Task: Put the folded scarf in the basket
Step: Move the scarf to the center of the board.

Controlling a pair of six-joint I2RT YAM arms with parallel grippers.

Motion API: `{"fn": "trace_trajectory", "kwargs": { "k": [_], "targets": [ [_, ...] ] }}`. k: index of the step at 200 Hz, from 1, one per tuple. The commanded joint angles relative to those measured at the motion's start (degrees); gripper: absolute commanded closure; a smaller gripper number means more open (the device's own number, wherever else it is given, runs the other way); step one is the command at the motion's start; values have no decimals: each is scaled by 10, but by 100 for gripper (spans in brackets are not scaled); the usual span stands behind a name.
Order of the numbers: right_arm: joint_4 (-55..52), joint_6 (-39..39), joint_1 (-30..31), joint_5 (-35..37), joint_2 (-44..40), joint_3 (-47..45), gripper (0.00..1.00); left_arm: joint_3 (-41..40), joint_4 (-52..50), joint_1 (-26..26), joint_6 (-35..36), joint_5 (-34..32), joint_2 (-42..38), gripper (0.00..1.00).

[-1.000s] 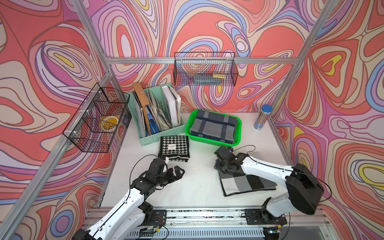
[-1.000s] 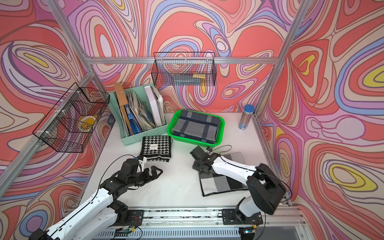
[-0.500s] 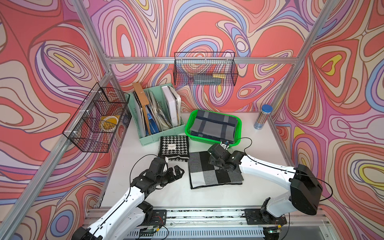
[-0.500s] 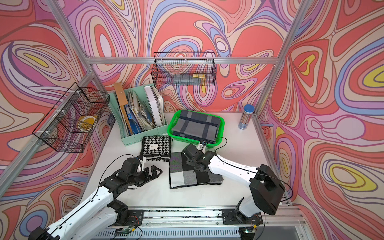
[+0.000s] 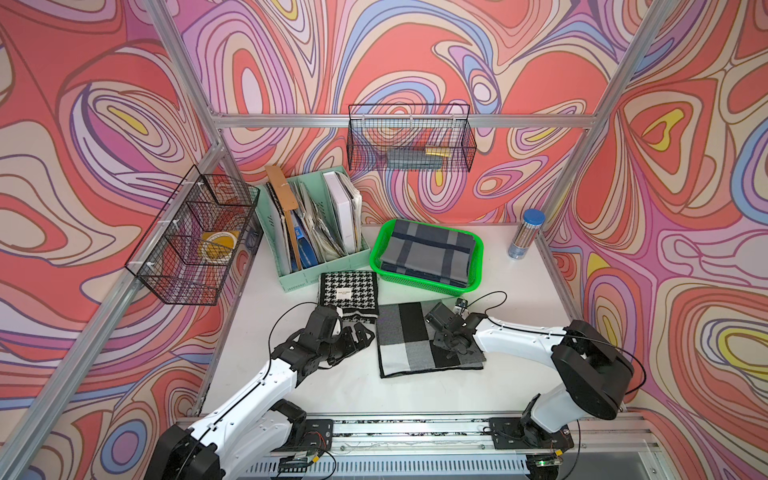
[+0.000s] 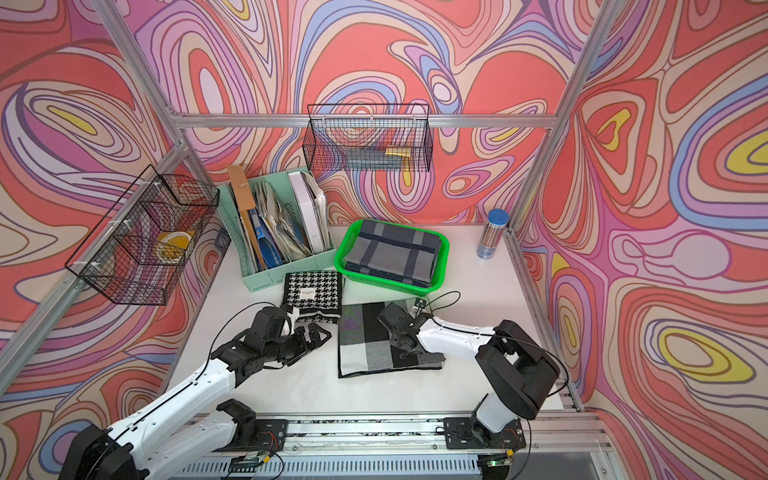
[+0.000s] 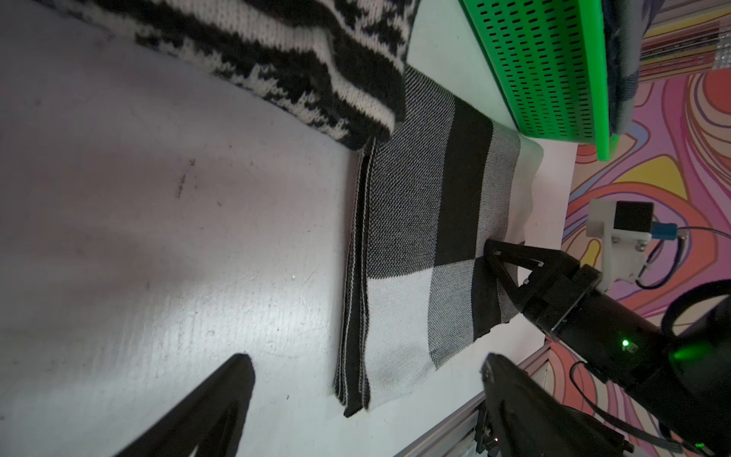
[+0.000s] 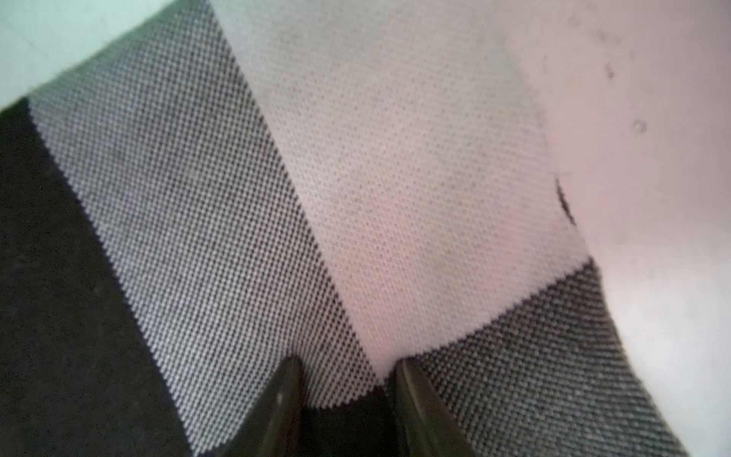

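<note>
My left gripper takes hold of the folded scarf (image 5: 403, 345) by its layered side edge next, opposite my right gripper, so that it goes into the basket folded.
The folded scarf (image 5: 403, 345), checked in black, grey and white, lies flat on the white table in front of the basket (image 5: 479, 253), seen in both top views (image 6: 365, 345). The bright green basket holds a folded grey and navy plaid cloth (image 5: 428, 249). My right gripper (image 5: 446, 348) points down onto the scarf's right part. In the right wrist view its fingertips (image 8: 348, 380) stand a little apart, pressed into the weave with dark fabric between them. My left gripper (image 5: 361, 332) hovers wide open just left of the scarf, holding nothing; its wrist view shows the scarf's layered edge (image 7: 356, 277).
A black and white houndstooth scarf (image 5: 349, 291) lies by the checked scarf's far left corner. A mint file holder (image 5: 311, 232) stands behind it. Two black wire baskets (image 5: 409, 141) hang on the walls, and a blue-capped tube (image 5: 524, 235) stands at the back right.
The checked scarf was carried left from beside the right arm to next to the houndstooth scarf. The right gripper let go, drew back to the scarf's right part and opened part way. The left arm moved slightly to the back right.
</note>
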Motion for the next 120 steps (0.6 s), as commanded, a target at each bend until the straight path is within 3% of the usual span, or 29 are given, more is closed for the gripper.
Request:
{"fn": "trace_trajectory", "kwargs": {
  "k": [1, 41, 69, 86, 120],
  "targets": [
    [-30, 88, 75, -81, 31, -33, 61, 13, 7, -5, -23, -36, 10, 5],
    [-87, 149, 105, -55, -47, -87, 59, 21, 32, -8, -26, -45, 55, 5],
    [-123, 133, 96, -2, -140, -93, 45, 65, 34, -11, 0, -34, 103, 6],
    [-80, 60, 49, -27, -179, -94, 39, 88, 29, -15, 24, -23, 132, 7],
    [13, -89, -113, -144, -232, -115, 36, 112, 34, -40, 27, -28, 164, 7]
  ]
}}
